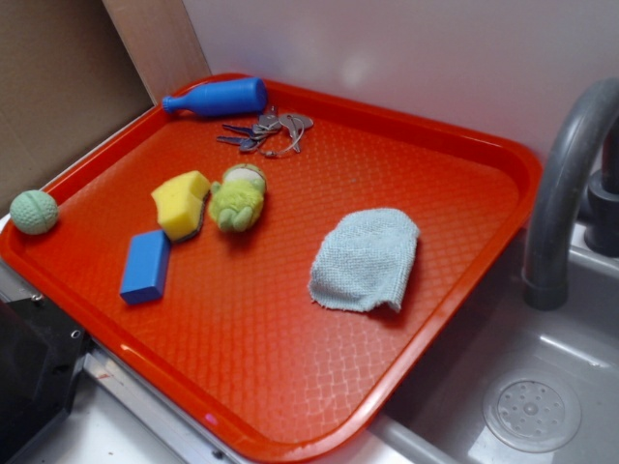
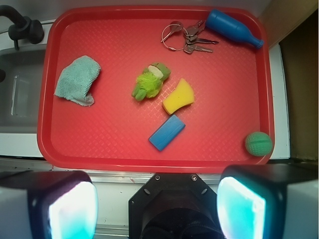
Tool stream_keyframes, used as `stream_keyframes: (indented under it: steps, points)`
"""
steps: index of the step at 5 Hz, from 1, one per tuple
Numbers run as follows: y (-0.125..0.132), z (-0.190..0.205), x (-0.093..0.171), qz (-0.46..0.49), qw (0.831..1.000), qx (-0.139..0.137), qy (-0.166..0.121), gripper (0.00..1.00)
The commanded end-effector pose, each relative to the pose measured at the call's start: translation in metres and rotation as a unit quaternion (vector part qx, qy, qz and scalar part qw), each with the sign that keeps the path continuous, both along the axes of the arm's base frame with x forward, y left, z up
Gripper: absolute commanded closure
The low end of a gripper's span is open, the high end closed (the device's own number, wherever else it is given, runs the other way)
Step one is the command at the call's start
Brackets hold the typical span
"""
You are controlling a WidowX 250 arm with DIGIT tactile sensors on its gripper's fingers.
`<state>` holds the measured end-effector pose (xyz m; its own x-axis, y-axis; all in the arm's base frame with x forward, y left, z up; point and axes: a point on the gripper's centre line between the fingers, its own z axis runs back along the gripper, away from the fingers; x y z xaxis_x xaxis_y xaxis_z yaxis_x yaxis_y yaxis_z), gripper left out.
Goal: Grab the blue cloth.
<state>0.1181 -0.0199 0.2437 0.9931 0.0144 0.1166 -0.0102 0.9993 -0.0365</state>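
Observation:
The gripper grips the blue cloth [image 1: 366,257] by its near corner next, to get the cloth off the red tray.
The blue cloth [image 1: 366,259] lies crumpled on the right half of the red tray [image 1: 290,387]; in the wrist view the blue cloth [image 2: 77,79] sits at the tray's left side. My gripper [image 2: 157,206] hovers high above the near edge of the tray [image 2: 149,162], well away from the cloth. Its two fingers [image 2: 241,206] stand wide apart with nothing between them. The gripper does not show in the exterior view.
On the tray lie a deep-blue block [image 1: 145,267], yellow sponge [image 1: 182,203], green plush toy [image 1: 238,197], keys [image 1: 263,130], blue bottle toy [image 1: 218,98] and a green ball [image 1: 34,211] at its rim. A grey faucet [image 1: 566,184] and sink [image 1: 532,411] stand at right.

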Motion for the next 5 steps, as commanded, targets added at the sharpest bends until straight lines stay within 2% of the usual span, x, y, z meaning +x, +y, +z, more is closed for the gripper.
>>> stream_keyframes:
  steps: [1,2,3,4,5]
  points:
    - [0.0,0.0,0.0,0.0,1.0,0.0,0.0,0.0]
    - [-0.05,-0.026,0.011,-0.125,0.991,-0.038,-0.017,0.0]
    - [-0.081,-0.054,0.024,-0.248,0.965,-0.001,-0.084,0.0]
    - [-0.089,-0.083,0.031,-0.362,0.927,-0.05,-0.081,0.0]
    - [-0.089,-0.083,0.031,-0.362,0.927,-0.05,-0.081,0.0]
